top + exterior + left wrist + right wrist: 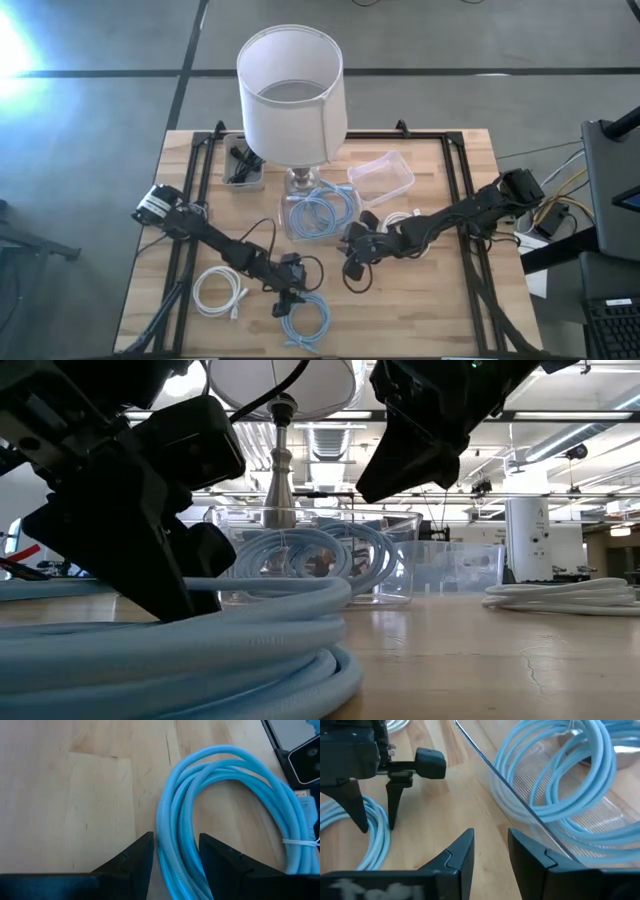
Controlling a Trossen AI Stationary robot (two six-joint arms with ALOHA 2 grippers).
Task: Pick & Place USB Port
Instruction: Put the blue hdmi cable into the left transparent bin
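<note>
The left gripper grabs the bundled parts of the blue coil's loop opposite the white tie next. Then it places the blue coil in the clear container.
A light-blue coiled cable lies flat on the wooden table near its near edge; it also fills the left wrist view as the blue coil. My left gripper is open and points down, with one finger on each side of the coil's bundled strands. The right wrist view shows the left gripper astride those strands. My right gripper is open and holds nothing. It hovers over bare wood beside a clear container in which a second blue cable lies. My left gripper comes from above with its fingers across the coil's strands at the coil's side. The coil lies flat on the table. Whether the fingers touch the strands I cannot tell.
A lamp with a white shade stands behind the container. A white cable coil lies to the left of the blue coil, and another white cable to the right of the container. An empty clear tub and a grey bin sit farther back.
</note>
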